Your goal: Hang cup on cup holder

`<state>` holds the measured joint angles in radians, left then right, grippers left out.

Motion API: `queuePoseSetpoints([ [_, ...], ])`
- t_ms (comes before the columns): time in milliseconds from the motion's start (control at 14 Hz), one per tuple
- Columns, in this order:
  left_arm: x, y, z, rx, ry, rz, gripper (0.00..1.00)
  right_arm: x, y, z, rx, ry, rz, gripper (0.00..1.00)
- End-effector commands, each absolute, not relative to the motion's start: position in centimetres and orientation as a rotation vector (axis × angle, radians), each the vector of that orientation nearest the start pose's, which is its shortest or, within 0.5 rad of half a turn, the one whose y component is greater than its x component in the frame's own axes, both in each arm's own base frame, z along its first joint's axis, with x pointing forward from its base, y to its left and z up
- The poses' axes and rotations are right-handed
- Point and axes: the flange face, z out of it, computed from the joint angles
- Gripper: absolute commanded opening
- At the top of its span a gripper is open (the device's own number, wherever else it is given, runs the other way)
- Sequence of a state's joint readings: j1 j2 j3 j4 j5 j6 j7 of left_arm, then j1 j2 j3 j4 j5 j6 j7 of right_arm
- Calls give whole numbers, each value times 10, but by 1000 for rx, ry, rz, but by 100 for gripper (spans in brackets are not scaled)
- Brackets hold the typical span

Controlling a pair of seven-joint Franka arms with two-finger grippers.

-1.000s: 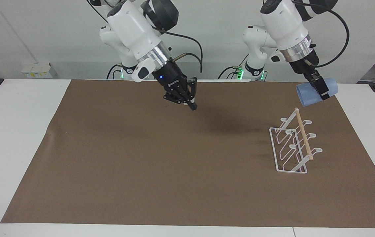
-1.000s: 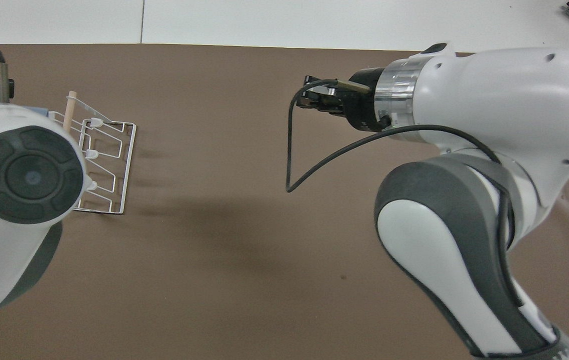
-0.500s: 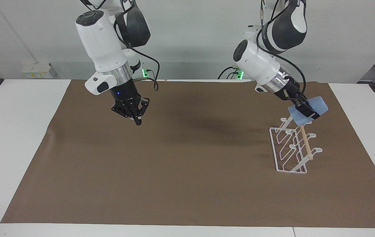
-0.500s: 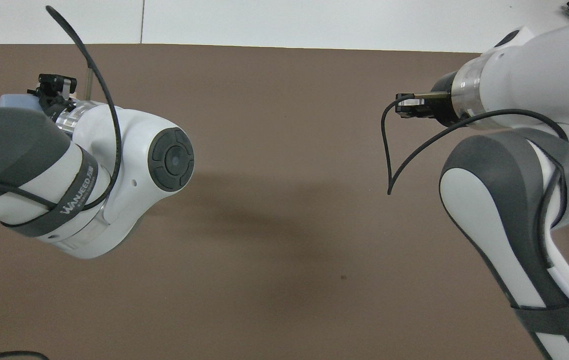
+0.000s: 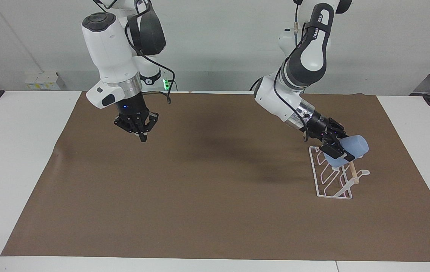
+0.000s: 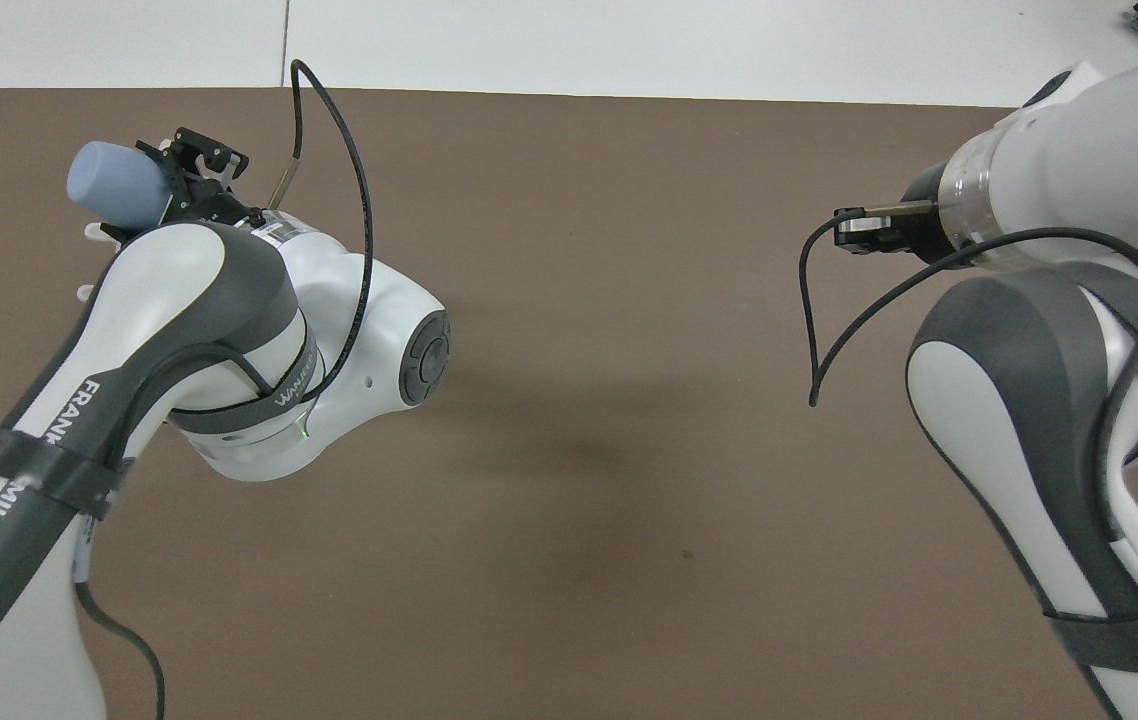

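My left gripper holds the light-blue cup [image 6: 114, 185] and needs to lower it about 6 cm and move it about 5 cm across, onto a peg, before letting go, because the cup is still held above the upper pegs of the cup holder [image 6: 98, 232].
The light-blue cup [image 5: 351, 151] lies tilted on its side in my left gripper [image 5: 336, 148], which is shut on it. The cup is low over the upper prongs and wooden dowel [image 5: 354, 176] of the white wire cup holder [image 5: 334, 197] and covers them. I cannot tell whether it sits on a prong. In the overhead view the cup [image 6: 114, 185] pokes out past the left gripper [image 6: 191, 190], and the arm hides most of the holder, leaving only prong tips [image 6: 89, 232] showing. My right gripper [image 5: 141, 135] hangs shut and empty over the mat at the right arm's end.
A brown mat [image 5: 200, 196] covers the white table [image 5: 14, 151]. The holder stands at the left arm's end of the mat. The right arm's black cable [image 6: 814, 330] loops over the mat.
My left arm has swung down and lowered the cup from above the holder toward its upper prongs. My right gripper has moved away from the middle toward the right arm's end.
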<state>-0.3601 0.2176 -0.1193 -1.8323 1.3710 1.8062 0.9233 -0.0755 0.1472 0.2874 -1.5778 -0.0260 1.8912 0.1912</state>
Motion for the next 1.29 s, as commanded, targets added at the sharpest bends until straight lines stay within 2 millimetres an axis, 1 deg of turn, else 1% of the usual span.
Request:
queuePoseSetpoints([
  [0,580,-201,449,-1040,1587,504,0,599,98,575,-3129,-55,-206,0],
  [143,572,-190,433,-1037,1597,549,0,592,82,585,-3143,-55,-186,0],
  [286,573,-182,432,-1058,1582,548,0,584,73,595,-3155,-88,-169,0],
  [500,572,-176,423,-1078,1576,540,0,571,70,611,-3166,-70,-164,0],
  [643,576,-169,414,-1101,1566,541,0,561,70,622,-3173,-67,-158,0],
  [786,576,-169,407,-1116,1552,530,0,551,65,631,-3183,-53,-133,0],
  [929,577,-168,403,-1116,1552,526,0,543,47,634,-3184,4,-82,0],
  [1000,577,-170,402,-1112,1559,519,0,540,39,637,-3185,14,-75,0],
  [1071,577,-170,402,-1111,1564,513,0,538,28,635,-3188,2,-58,0],
  [1143,579,-166,402,-1117,1561,516,0,532,21,636,-3194,-14,-58,0],
  [1214,580,-161,402,-1126,1556,517,0,528,13,632,-3198,-12,-48,0],
])
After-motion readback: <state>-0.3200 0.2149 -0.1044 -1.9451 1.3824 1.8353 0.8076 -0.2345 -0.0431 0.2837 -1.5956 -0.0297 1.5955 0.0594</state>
